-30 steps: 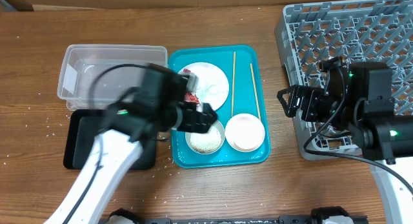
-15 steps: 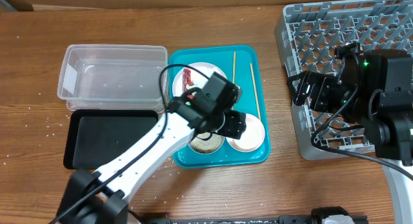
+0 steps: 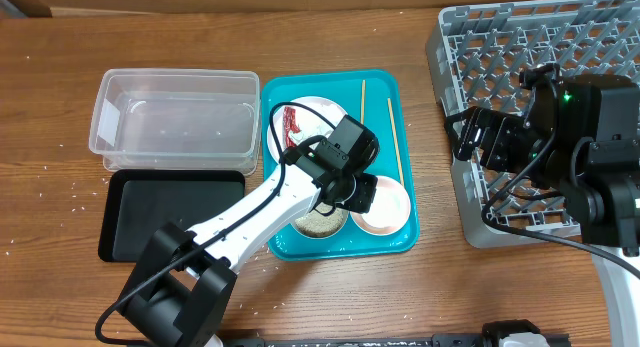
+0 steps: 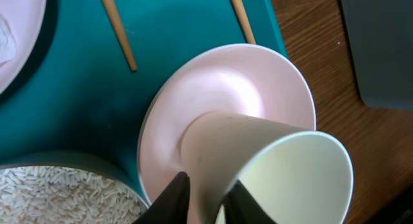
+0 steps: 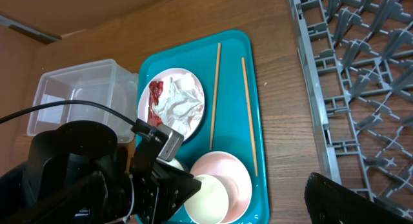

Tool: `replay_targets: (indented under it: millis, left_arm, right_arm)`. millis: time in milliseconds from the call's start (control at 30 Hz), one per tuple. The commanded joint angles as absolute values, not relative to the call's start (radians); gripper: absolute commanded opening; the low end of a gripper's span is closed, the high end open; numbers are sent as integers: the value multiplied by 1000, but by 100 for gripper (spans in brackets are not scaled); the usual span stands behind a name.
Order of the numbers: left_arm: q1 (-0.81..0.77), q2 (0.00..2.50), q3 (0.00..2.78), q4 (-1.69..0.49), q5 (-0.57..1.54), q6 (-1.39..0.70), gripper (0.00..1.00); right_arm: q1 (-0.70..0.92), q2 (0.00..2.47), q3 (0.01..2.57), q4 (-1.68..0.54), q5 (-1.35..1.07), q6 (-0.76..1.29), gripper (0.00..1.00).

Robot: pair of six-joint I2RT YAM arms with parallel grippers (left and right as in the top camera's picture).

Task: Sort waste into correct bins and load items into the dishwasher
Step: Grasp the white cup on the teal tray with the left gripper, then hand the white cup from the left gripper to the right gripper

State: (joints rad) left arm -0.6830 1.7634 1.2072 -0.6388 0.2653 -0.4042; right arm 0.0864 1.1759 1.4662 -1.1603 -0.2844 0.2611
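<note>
The right gripper has to load the white cup into the dishwasher with the cup's opening first, so it will next grab the cup around its base end, opposite the cup's rim at the left gripper.
My left gripper is shut on the wall of a white cup that leans out of the white-pinkish bowl on the teal tray. Beside it stands the grey-green bowl, full of rice grains. The white plate holds the red wrapper and a tissue wad. Two chopsticks lie on the tray. My right gripper hangs open at the dishwasher rack's left edge, holding nothing.
The clear tub and the black tray sit left of the teal tray, both with nothing in them. My left arm stretches across the black tray's right end. Small grains are scattered on the wooden table.
My left arm swung right from the plate to the white-pinkish bowl, and its jaws closed on the white cup. The right gripper shifted slightly up and right, still open.
</note>
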Motion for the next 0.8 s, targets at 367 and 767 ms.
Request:
replay_targets:
  millis: [367,767]
  left_arm:
    - [-577,1726,1494,-904,331,-366,4]
    - [-114,1726,1591,-888,1582,-142,4]
  right_arm:
    - [83,1175,1488,-1147,-286,266,100]
    - [84,1190,1488,-1084,-757,21,100]
